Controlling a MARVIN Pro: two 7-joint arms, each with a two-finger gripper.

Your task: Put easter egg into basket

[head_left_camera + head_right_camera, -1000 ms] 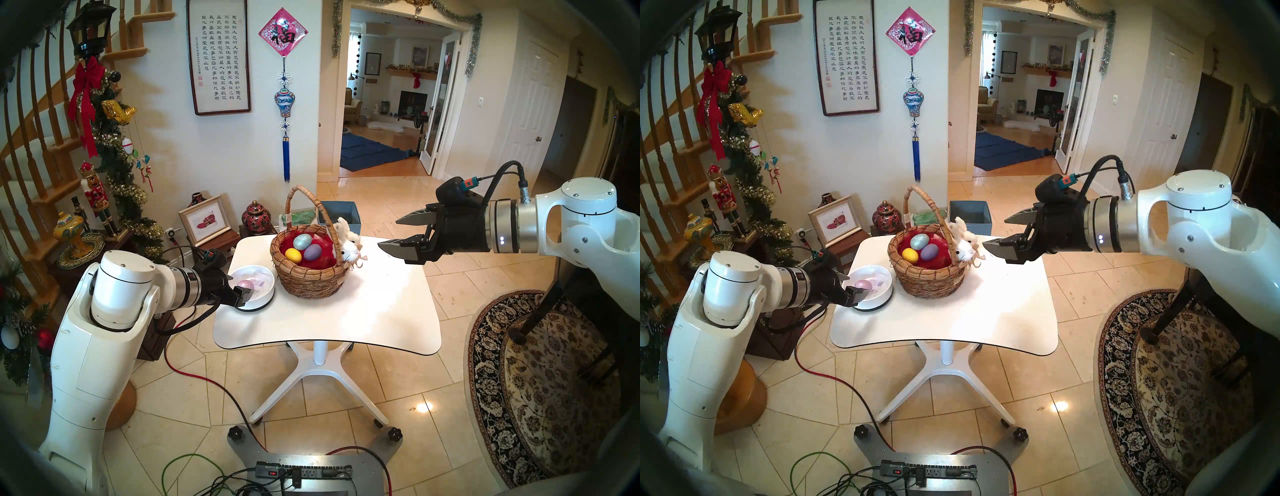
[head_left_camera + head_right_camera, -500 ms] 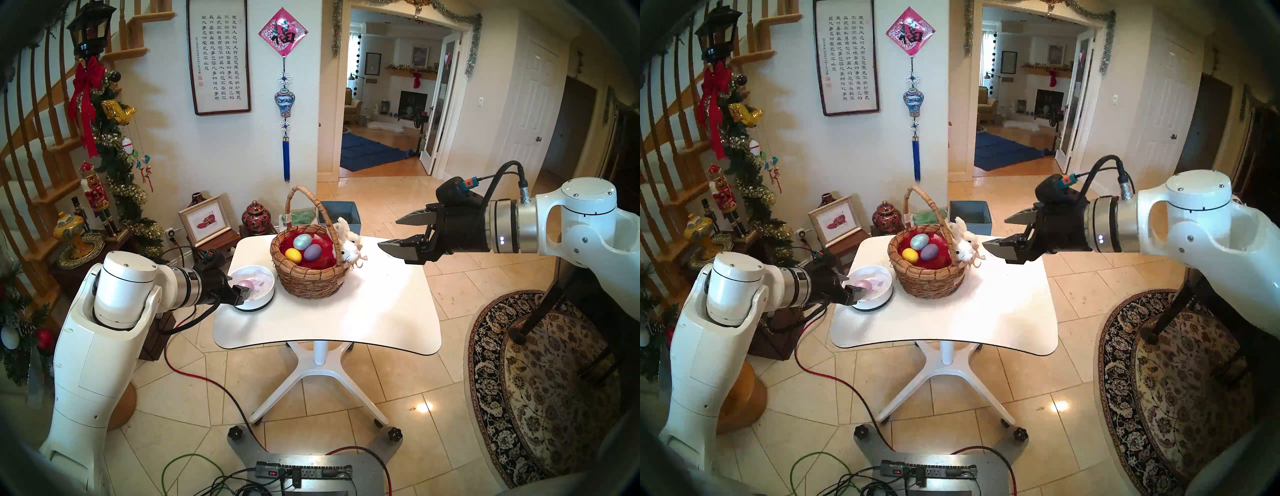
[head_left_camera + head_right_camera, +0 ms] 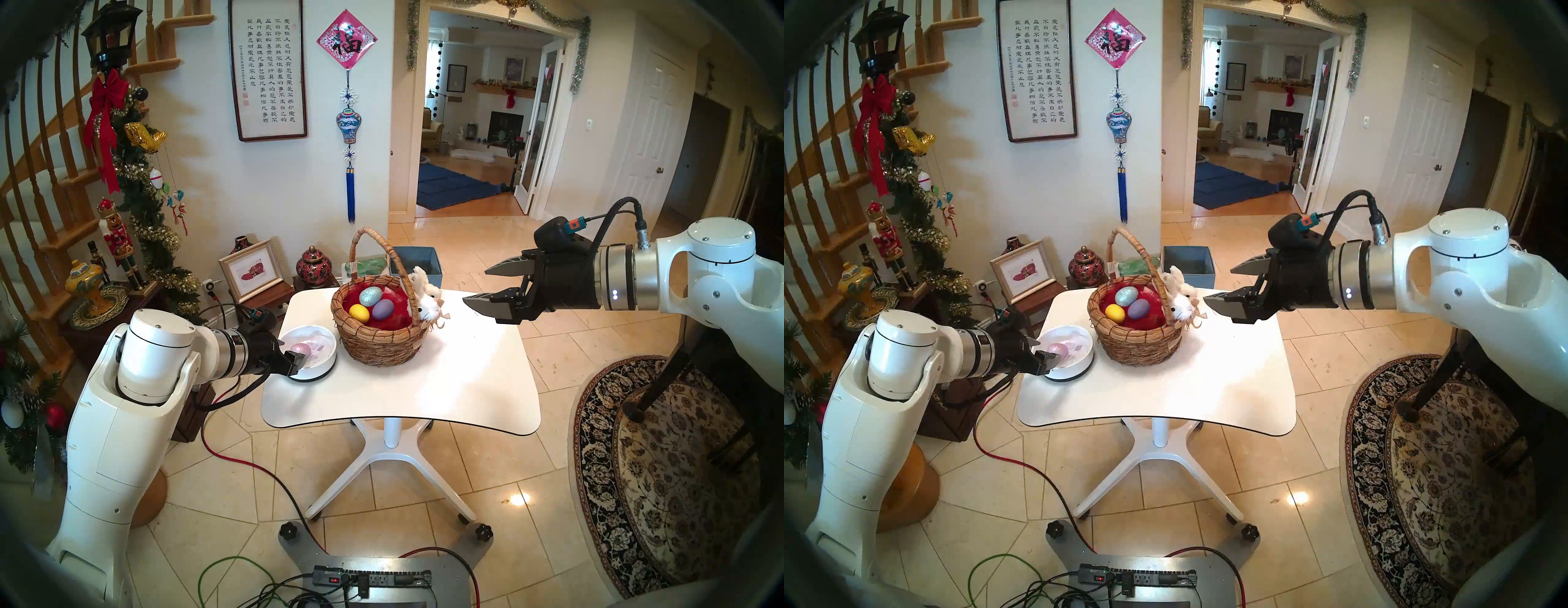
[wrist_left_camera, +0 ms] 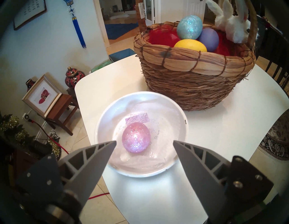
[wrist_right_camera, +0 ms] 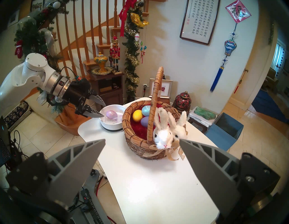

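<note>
It isn't time to close on the pink egg (image 3: pixel 300 349) (image 4: pixel 136 137) yet: my left gripper should go lower first. My fingers stop above the egg and would miss it if I closed now.
A pink glittery easter egg (image 4: pixel 136 137) lies in a shallow white bowl (image 4: pixel 179 112) at the table's left edge. My left gripper (image 4: pixel 144 141) is open, with a finger on each side of the egg and a gap on both sides. In the head view the left gripper (image 3: pixel 290 351) hovers over the bowl's near rim (image 3: pixel 322 371) by the egg (image 3: pixel 300 349). To the bowl's right stands the wicker basket (image 3: pixel 382 339), red-lined, holding a blue glitter egg (image 4: pixel 189 27), a purple egg and a yellow one. My right gripper (image 3: pixel 475 285) hangs open just right of the basket's bunnies (image 5: pixel 162 137).
The basket's tall handle (image 3: pixel 373 237) arches over its middle. The white table (image 3: pixel 424 382) stands on a pedestal. Side tables with a framed picture (image 3: pixel 252 271) and jars crowd the left. A blue box (image 3: pixel 418 261) sits behind the table.
My left arm has shifted slightly toward the table, and its fingers have drawn a little closer around the pink egg. The right arm has not moved.
</note>
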